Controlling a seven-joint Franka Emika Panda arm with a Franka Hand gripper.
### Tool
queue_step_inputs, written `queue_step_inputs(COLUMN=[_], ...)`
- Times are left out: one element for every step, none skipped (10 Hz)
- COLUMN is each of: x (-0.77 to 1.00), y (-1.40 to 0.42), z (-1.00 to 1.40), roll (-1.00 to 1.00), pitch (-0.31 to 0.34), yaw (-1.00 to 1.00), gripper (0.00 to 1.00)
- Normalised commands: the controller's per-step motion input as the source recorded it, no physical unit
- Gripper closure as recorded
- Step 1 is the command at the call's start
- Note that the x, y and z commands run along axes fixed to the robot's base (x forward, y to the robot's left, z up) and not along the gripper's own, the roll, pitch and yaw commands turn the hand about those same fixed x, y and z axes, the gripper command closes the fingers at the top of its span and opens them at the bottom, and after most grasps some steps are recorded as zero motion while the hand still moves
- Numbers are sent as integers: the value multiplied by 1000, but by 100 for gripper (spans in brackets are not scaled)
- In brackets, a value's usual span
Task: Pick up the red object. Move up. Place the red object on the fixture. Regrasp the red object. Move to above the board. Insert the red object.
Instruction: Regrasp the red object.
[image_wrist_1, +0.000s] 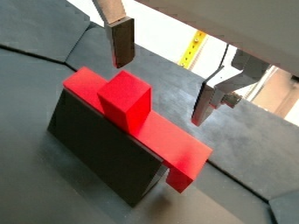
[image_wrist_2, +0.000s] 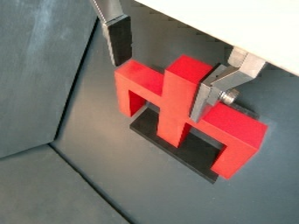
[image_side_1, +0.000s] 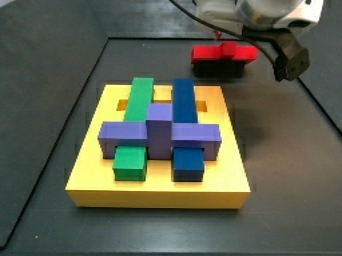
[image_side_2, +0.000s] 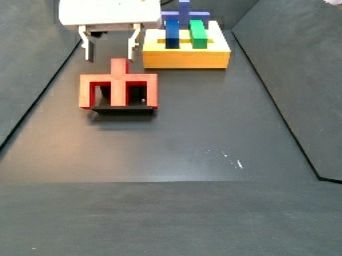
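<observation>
My gripper grabs the red object's raised centre stub (image_wrist_1: 126, 100) next, to lift the red object and insert it at the board.
The red object (image_side_2: 120, 91) rests on the dark fixture (image_side_2: 122, 111), free of the fingers. It shows in both wrist views (image_wrist_1: 135, 109) (image_wrist_2: 176, 105) with the fixture (image_wrist_1: 100, 149) (image_wrist_2: 197, 156) under it. My gripper (image_side_2: 111, 45) is open and empty, just above and behind the red object. In the wrist views its fingers (image_wrist_1: 121, 44) (image_wrist_2: 118, 39) stand apart on either side of the centre stub without touching it. The yellow board (image_side_1: 94, 172) holds green, blue and purple bars. In a side view the red object (image_side_1: 223, 52) sits behind the board, next to my gripper (image_side_1: 286, 58).
The dark floor is walled by raised edges (image_side_2: 40, 90). The board also shows at the back in a side view (image_side_2: 187, 58). A yellow strip (image_wrist_1: 197, 48) lies beyond the floor's edge.
</observation>
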Motion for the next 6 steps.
queue_step_inputs(x=[-131, 0, 0, -29, 0, 0], y=[0, 17, 0, -160, -151, -200], z=[0, 0, -57, -217, -220, -111], roll=[326, 0, 0, 0, 0, 146], pitch=[0, 0, -6, -174, -203, -86], yaw=[0, 0, 106, 334, 437, 437], gripper=[0, 0, 0, 0, 0, 0])
